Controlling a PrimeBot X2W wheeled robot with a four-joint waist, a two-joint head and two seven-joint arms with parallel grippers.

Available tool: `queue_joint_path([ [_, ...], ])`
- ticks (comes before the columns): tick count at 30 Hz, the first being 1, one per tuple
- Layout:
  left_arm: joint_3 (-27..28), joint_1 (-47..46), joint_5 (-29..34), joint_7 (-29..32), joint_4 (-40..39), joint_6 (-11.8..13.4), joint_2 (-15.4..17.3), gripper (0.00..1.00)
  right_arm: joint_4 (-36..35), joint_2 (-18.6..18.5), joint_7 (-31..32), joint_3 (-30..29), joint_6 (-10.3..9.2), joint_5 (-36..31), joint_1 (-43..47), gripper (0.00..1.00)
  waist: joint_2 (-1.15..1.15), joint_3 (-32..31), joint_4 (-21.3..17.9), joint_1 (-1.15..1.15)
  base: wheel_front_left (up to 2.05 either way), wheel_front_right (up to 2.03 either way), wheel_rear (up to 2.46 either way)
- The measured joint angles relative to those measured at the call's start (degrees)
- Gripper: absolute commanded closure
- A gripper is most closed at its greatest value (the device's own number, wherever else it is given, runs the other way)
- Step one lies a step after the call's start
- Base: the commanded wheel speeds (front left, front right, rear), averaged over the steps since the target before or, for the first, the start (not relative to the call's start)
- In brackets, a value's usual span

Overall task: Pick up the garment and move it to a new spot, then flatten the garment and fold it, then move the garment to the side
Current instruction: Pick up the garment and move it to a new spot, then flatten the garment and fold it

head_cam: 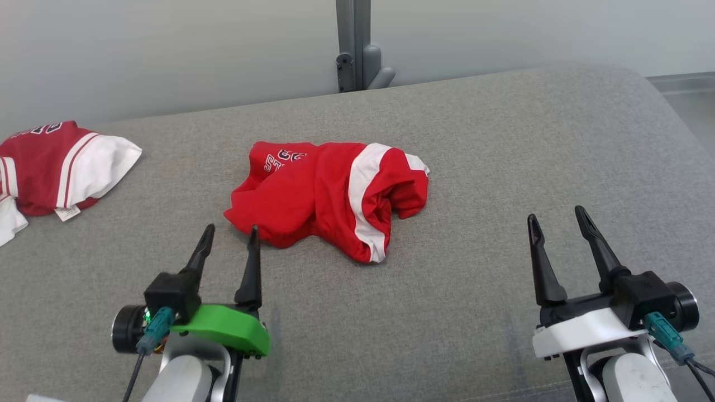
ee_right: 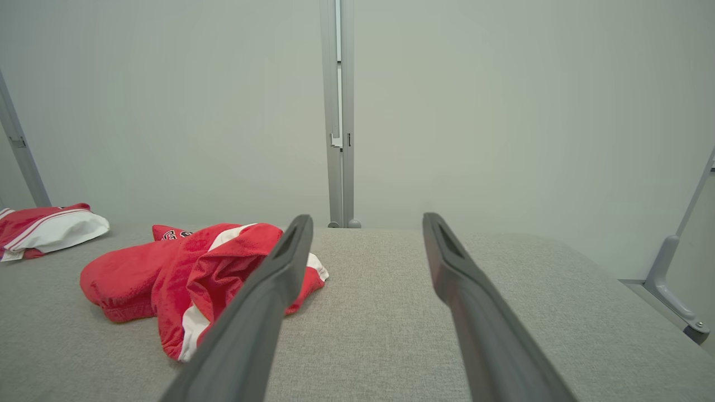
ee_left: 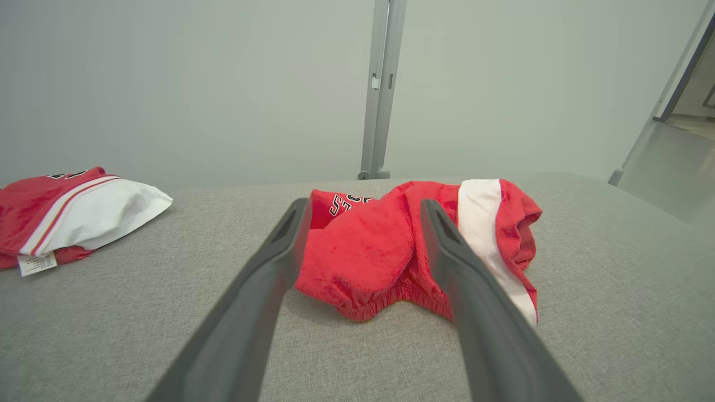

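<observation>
I should next grab the crumpled garment by its white-banded edge [head_cam: 366,194] [ee_left: 481,209] with my left gripper, so that it can be spread out flat on the cushioned surface.
A crumpled red garment [head_cam: 329,195] with a white stripe and lettering lies bunched in the middle of the grey cushioned surface [head_cam: 475,145]. It shows close ahead in the left wrist view [ee_left: 385,251] and to the left in the right wrist view [ee_right: 184,273]. My left gripper [head_cam: 230,233] is open just in front of the garment's near-left edge, its right fingertip close to the cloth. My right gripper [head_cam: 557,215] is open, well to the right of the garment, nothing between its fingers.
A second red and white garment [head_cam: 56,167] lies at the far left edge of the surface, with a tag showing [ee_left: 36,263]. A grey metal post [head_cam: 353,44] stands behind the surface against a pale wall. Bare surface stretches to the right.
</observation>
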Motion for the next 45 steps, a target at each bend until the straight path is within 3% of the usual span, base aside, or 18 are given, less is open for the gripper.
queue_joint_path([
  [6,8.4,9.8,3.1,0.0,-8.0,2.8,-0.1,0.0,0.7,0.0,0.0,0.1,0.0,0.2,0.5,0.0,0.0,-1.3,1.3,0.0,0.0,0.0,0.0],
  [10,11.9,15.5,5.4,0.0,-11.9,3.0,-0.7,0.0,0.7,0.0,0.0,0.3,0.0,0.3,1.5,0.0,0.0,-1.6,2.1,0.0,0.0,0.0,0.0],
  [17,15.8,21.1,8.6,0.0,-14.1,1.5,-3.4,0.0,0.7,0.0,0.0,0.3,0.0,1.1,2.5,0.0,0.0,-1.8,3.1,0.0,0.0,0.0,0.0],
  [26,20.0,21.8,11.3,0.0,-13.7,-1.6,-6.0,0.0,0.8,0.0,0.0,0.8,0.0,1.9,3.3,0.0,0.0,-2.1,3.3,0.0,0.0,0.0,0.0],
  [45,22.0,21.6,13.9,0.0,-11.4,-5.2,-8.3,0.0,0.7,0.0,0.0,0.7,0.0,2.1,3.2,0.0,0.0,-1.3,2.6,0.0,0.0,0.0,0.0],
])
